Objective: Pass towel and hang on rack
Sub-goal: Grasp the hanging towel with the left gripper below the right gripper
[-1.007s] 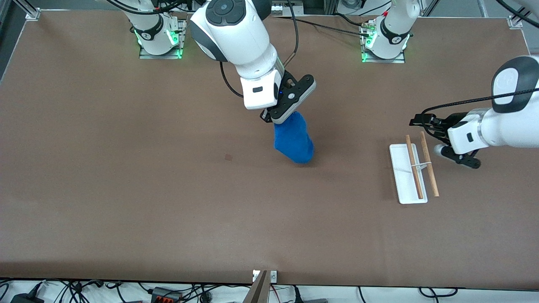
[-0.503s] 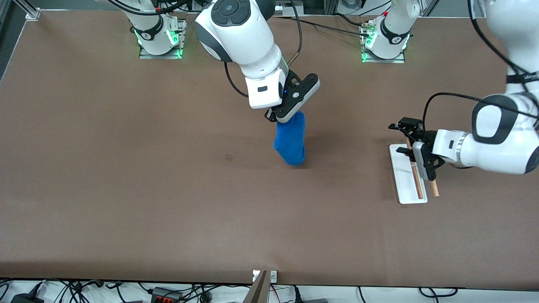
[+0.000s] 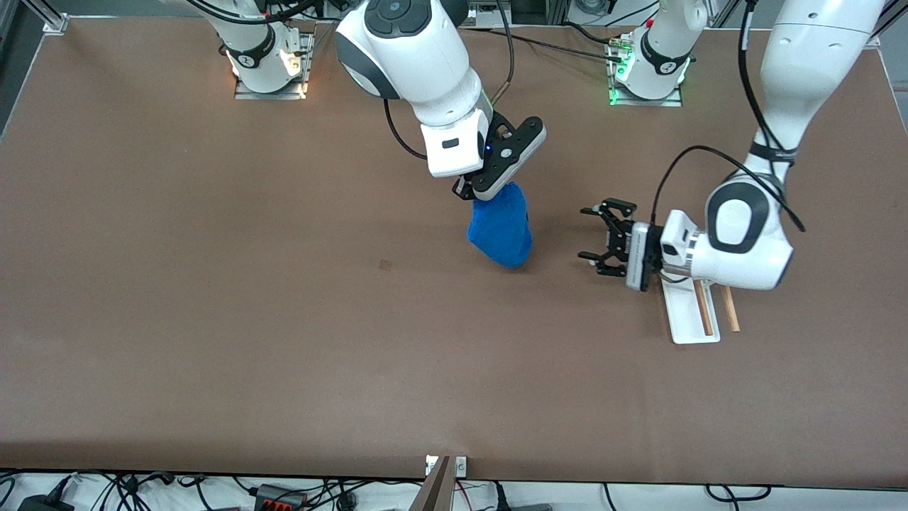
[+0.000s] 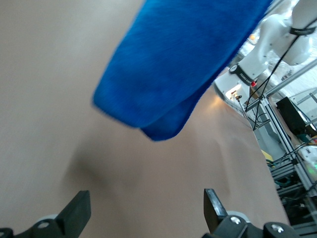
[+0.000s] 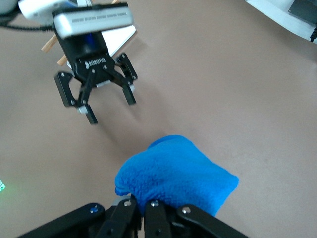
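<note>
The blue towel should go to my left gripper next, to be hung on the rack (image 3: 684, 323). My left gripper needs to grab the towel by its loose hanging end (image 3: 500, 246) to take it over.
The blue towel (image 3: 501, 231) hangs over the middle of the table, and my right gripper (image 3: 474, 198) is shut on its top edge. In the right wrist view the towel (image 5: 178, 181) bunches out from the closed fingers of the right gripper (image 5: 146, 208). My left gripper (image 3: 587, 234) is open and empty, level with the towel and a short gap from it, pointing at it. The left wrist view has the towel (image 4: 173, 64) ahead of the left gripper (image 4: 147, 213). The rack (image 3: 684, 323) stands toward the left arm's end, partly hidden under the left wrist.
Two wooden rods (image 3: 729, 312) stick out from under the left arm. A small dark spot (image 3: 384, 265) marks the brown table. Both arm bases stand at the table's edge farthest from the front camera; cables lie along the nearest edge.
My left arm has swung from beside the rack across it toward the towel, turning its open gripper to face the towel. My right gripper with the towel has shifted slightly toward the left arm.
</note>
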Robot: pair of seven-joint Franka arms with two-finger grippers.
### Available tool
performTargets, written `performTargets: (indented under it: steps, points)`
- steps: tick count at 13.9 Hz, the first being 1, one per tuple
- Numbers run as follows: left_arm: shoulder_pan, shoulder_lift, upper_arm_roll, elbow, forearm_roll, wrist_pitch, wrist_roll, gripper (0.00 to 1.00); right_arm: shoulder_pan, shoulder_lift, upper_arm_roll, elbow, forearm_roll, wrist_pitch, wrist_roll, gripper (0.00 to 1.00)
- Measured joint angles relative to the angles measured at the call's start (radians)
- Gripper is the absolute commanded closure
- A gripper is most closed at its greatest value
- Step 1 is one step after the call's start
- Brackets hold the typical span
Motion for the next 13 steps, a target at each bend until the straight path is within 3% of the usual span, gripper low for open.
performTargets:
  steps: [5, 8, 13]
  points:
    - [-0.01, -0.002, -0.096, -0.03, -0.122, 0.072, 0.238, 0.0, 0.0, 0.0, 0.0, 0.0, 0.0, 0.0, 0.0, 1.0]
    - [-0.022, -0.002, -0.11, -0.087, -0.265, 0.119, 0.389, 0.0, 0.0, 0.0, 0.0, 0.0, 0.0, 0.0, 0.0, 1.0]
    - [-0.066, -0.002, -0.114, -0.098, -0.344, 0.187, 0.422, 0.0, 0.0, 0.0, 0.0, 0.0, 0.0, 0.0, 0.0, 1.0]
